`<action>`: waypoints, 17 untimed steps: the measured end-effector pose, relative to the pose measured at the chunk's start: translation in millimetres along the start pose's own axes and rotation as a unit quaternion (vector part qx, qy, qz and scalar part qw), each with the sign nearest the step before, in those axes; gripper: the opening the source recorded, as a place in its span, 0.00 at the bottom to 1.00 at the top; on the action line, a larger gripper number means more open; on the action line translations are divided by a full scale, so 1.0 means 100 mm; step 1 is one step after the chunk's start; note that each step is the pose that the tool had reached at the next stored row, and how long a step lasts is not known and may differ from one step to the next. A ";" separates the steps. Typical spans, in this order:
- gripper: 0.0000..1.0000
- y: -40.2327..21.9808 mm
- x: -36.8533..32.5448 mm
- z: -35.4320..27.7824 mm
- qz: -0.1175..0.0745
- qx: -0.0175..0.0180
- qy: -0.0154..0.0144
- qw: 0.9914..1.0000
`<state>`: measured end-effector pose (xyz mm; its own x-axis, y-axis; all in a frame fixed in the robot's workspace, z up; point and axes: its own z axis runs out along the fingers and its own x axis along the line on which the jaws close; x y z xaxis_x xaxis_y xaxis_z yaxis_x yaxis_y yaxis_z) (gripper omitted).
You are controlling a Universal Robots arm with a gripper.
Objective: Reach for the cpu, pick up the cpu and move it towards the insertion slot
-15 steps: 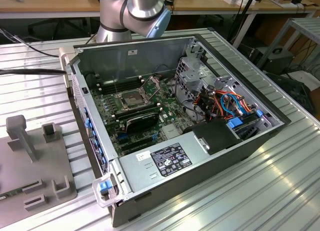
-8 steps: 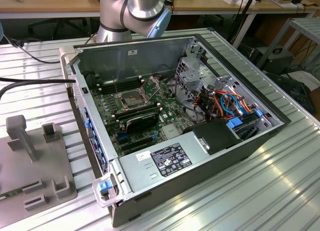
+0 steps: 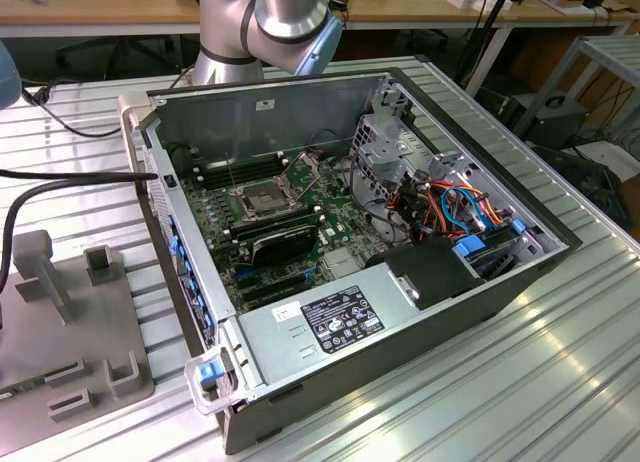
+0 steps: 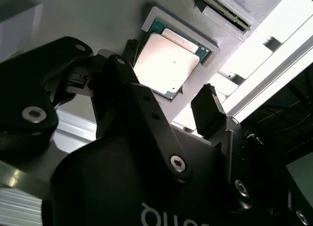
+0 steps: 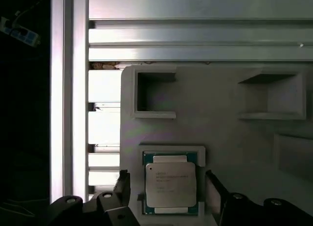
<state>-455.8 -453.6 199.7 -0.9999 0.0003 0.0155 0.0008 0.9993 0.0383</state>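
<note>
The gripper will next grab the cpu by the open middle of its side edges, because the grey holder's sides wrap around the corners of the cpu (image 5: 171, 184).
The cpu (image 5: 171, 184) is a thin square chip with a pale silver face and a green edge. It lies flat in a square recess of a grey holder (image 5: 220, 99). In both wrist views my gripper (image 5: 168, 181) is open, one black finger on each side of the cpu (image 4: 166, 62) and a small gap on both sides. The fingers (image 4: 208, 101) hold nothing. In the exterior view the insertion slot (image 3: 262, 197) sits on the motherboard inside the open computer case, its silver frame around a dark centre and its metal bracket (image 3: 305, 164) hinged up.
The grey holder has other recesses (image 5: 154, 94) and raised blocks (image 3: 40, 267). The case's upright wall (image 3: 260, 112) stands behind the slot. A black finned block (image 3: 285, 240) lies beside the slot, with cables and a drive cage (image 3: 440, 197) on the exterior view's right. The ribbed aluminium table (image 3: 560, 382) carries everything.
</note>
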 end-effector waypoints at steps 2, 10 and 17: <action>0.71 0.002 -0.019 0.051 0.000 0.000 0.000 1.000; 0.71 0.000 -0.023 0.122 0.000 0.001 0.000 1.000; 0.71 0.000 -0.023 0.143 0.000 0.001 0.000 1.000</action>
<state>-453.7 -453.1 185.4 -0.9999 -0.0001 0.0155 0.0005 0.9993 0.0367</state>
